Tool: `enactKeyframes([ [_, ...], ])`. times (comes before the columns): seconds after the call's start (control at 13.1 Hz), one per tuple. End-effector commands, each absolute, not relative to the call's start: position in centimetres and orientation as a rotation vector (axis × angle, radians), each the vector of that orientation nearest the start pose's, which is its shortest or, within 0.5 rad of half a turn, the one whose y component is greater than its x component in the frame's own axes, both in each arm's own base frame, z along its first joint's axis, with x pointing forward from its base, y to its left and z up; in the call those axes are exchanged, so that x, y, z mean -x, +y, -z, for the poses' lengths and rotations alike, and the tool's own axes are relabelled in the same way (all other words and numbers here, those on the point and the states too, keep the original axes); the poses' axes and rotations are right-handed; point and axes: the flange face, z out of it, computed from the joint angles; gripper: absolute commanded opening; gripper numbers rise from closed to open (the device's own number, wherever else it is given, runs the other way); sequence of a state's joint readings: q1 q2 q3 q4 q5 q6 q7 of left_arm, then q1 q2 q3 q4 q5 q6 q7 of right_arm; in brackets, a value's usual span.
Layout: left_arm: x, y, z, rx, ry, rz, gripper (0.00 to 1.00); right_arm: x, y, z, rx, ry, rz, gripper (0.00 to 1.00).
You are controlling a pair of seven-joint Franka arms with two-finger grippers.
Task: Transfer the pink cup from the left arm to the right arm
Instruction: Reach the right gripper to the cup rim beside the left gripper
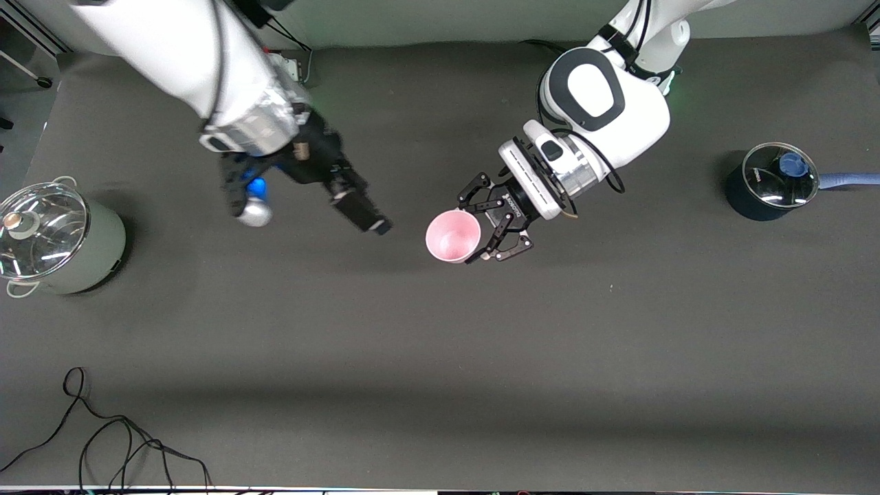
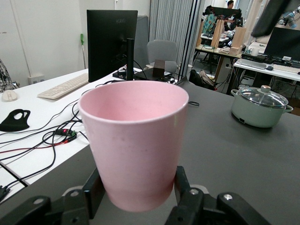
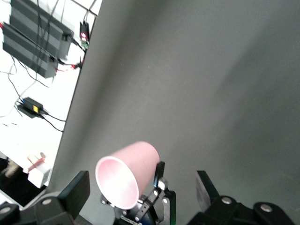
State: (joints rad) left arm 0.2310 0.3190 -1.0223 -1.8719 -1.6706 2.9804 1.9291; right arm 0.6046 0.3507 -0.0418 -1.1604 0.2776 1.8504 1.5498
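Observation:
My right gripper reaches the pink cup and grips its free rim (image 1: 428, 234) (image 3: 97, 174) next, since my left gripper's fingers already cover the cup's base.
The pink cup (image 1: 452, 236) is held up over the middle of the table. My left gripper (image 1: 482, 230), with black linkage fingers, is shut on the cup's base. In the left wrist view the cup (image 2: 136, 140) fills the space between the fingers (image 2: 93, 192) of that gripper (image 2: 136, 199). My right gripper (image 1: 306, 210), with long black block fingers, is open and empty beside the cup, a short gap away and not touching it. In the right wrist view the cup (image 3: 126, 176) shows its open mouth between my spread right fingers (image 3: 70, 192), with the left gripper (image 3: 152, 206) on its base.
A pale green pot with a glass lid (image 1: 55, 237) stands at the right arm's end of the table; it also shows in the left wrist view (image 2: 260, 108). A dark pot with a glass lid (image 1: 770, 182) stands at the left arm's end. Black cables (image 1: 103, 440) lie near the front edge.

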Motion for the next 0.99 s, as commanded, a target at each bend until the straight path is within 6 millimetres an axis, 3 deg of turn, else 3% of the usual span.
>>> enactKeyframes([
  [0.0,-51.8,-36.0,-45.0,-1.951,-0.985,-1.242,0.18,-55.7,42.2,-62.8,2.4,1.32,-0.056,1.0],
  [0.3,-51.8,-35.9,-44.7,-1.954,-0.982,-1.238,0.18,-55.3,45.0,-60.1,2.445,1.304,-0.074,1.0],
  [0.61,-51.8,-36.0,-44.8,-1.954,-0.983,-1.24,0.18,-55.9,45.8,-58.6,2.45,1.307,-0.062,0.95],
  [0.76,-51.8,-36.0,-44.8,-1.954,-0.983,-1.24,0.18,-55.8,46.1,-58.4,2.454,1.302,-0.064,0.82],
  [0.91,-51.8,-36.0,-44.8,-1.954,-0.983,-1.24,0.19,-55.9,46.1,-58.5,2.452,1.303,-0.062,0.5],
])
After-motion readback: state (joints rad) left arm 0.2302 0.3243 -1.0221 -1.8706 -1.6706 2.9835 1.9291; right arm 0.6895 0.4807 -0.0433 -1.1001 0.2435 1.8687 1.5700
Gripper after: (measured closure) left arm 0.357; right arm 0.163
